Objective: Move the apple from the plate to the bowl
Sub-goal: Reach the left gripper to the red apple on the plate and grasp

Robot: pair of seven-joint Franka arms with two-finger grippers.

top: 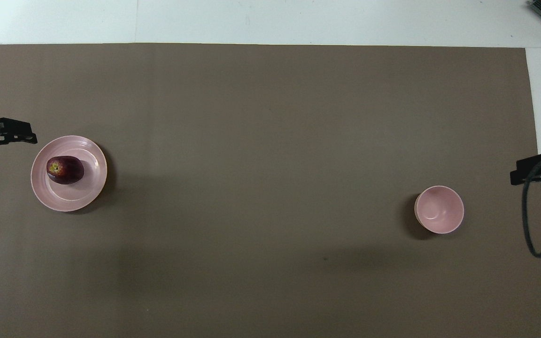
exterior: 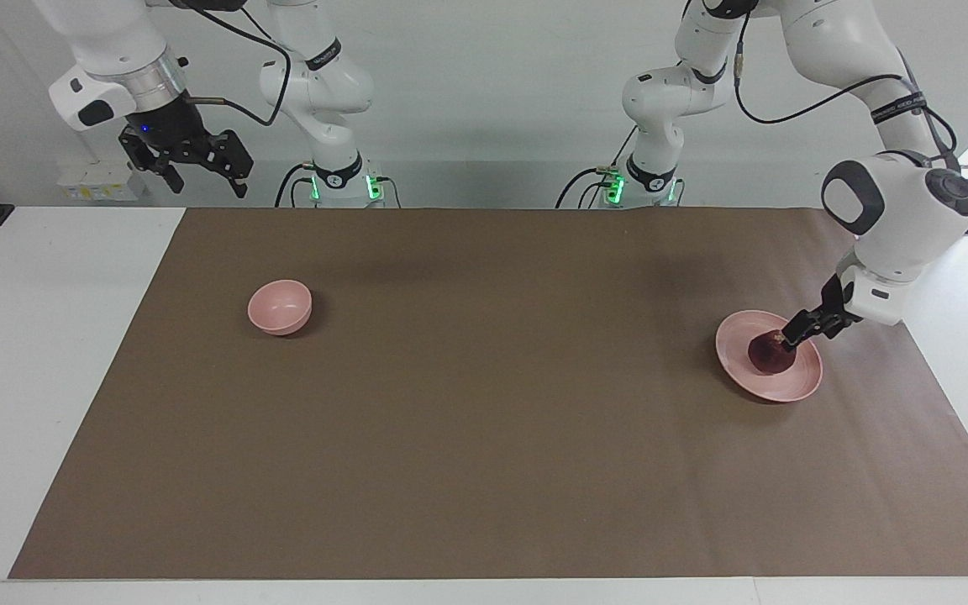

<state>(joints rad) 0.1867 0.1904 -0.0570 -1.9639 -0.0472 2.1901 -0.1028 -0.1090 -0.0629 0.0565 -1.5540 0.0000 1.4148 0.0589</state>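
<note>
My left gripper would miss the dark red apple (top: pixel 65 170) if it closed now, as its fingers stop short, so it should first move down about 6 cm.
The dark red apple (exterior: pixel 768 353) lies on the flat pink plate (exterior: pixel 786 388) toward the left arm's end of the table. It also shows in the overhead view (top: pixel 65 169) on the plate (top: pixel 75 199). My left gripper (exterior: pixel 795 334) (top: pixel 30 133) is open and hangs low over the plate's rim, close beside the apple but not around it. The small deep pink bowl (exterior: pixel 280 307) (top: pixel 439 209) stands empty toward the right arm's end. My right gripper (exterior: pixel 198 172) (top: pixel 524 171) is open and empty. It waits raised high over the table's edge at the right arm's end.
A brown mat (exterior: pixel 484 420) covers most of the white table. A black cable (top: pixel 531 220) hangs from the right arm beside the bowl's end of the mat.
</note>
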